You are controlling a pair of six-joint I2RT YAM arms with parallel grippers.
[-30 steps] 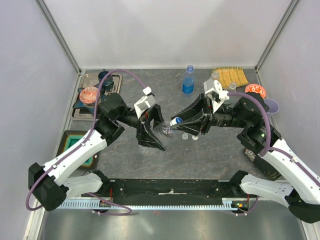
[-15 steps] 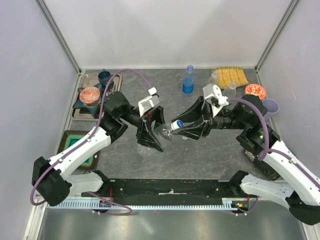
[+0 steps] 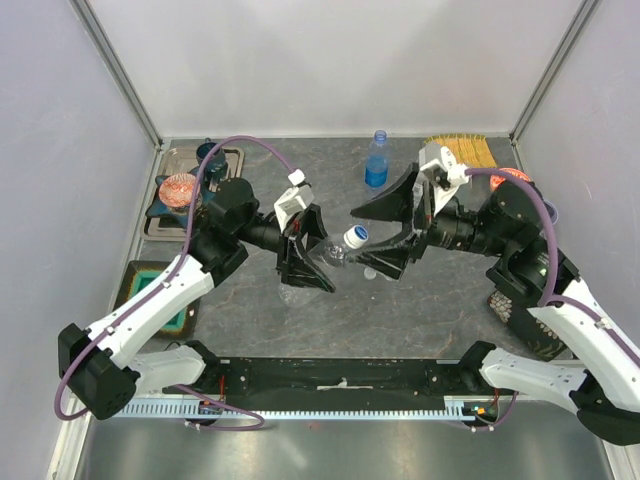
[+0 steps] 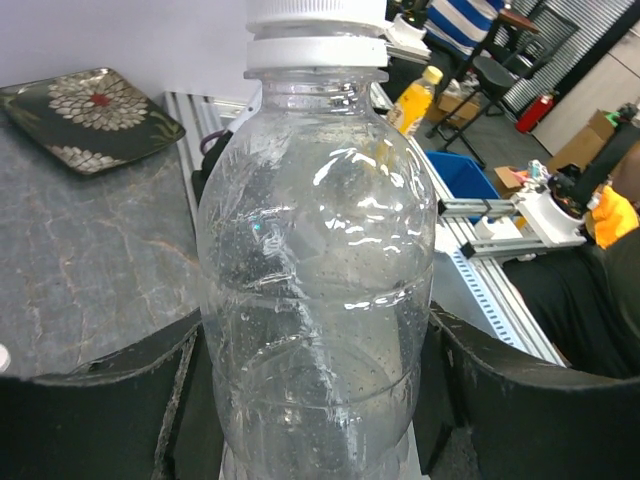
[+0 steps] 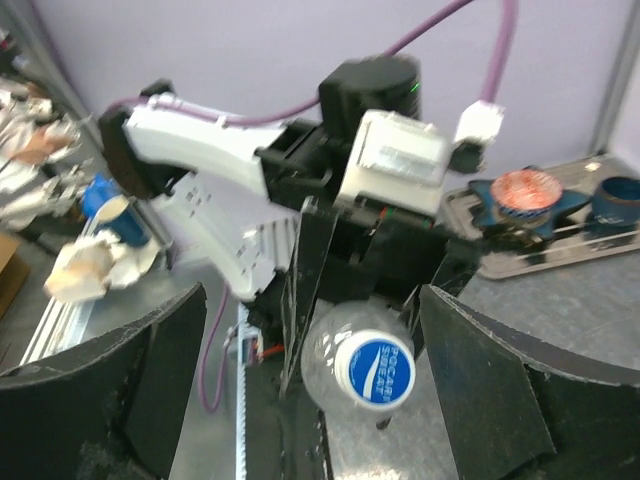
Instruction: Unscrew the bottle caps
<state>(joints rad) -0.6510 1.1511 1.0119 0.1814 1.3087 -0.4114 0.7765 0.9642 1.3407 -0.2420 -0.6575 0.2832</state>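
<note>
My right gripper will next take hold of the blue-and-white cap by its sides, so that it can unscrew the cap end-on.
A plain clear bottle (image 3: 322, 254) hangs tilted above the middle of the table, and my left gripper (image 3: 308, 262) is shut on its body. In the left wrist view the bottle (image 4: 315, 270) fills the gap between both black fingers (image 4: 90, 400), with its white cap (image 4: 315, 25) on top. The blue-and-white cap (image 3: 355, 237) points at my right gripper (image 3: 374, 233), which is open, its fingers spread on either side of the cap without touching it. The right wrist view shows the cap (image 5: 373, 372) end-on between the wide fingers (image 5: 500, 400). A blue-labelled bottle (image 3: 377, 160) stands at the back.
A lilac cup (image 3: 543, 212) sits at the right edge beside a red-topped item (image 3: 512, 181), with a yellow mat (image 3: 460, 152) behind. A tray with a dark cup (image 3: 210, 150) and an orange-red item (image 3: 180, 188) is at the left, and a teal tray (image 3: 160, 285) lies nearer.
My right gripper has opened off the cap and now stands wide around it. The left gripper still holds the bottle, which has shifted slightly up and right.
</note>
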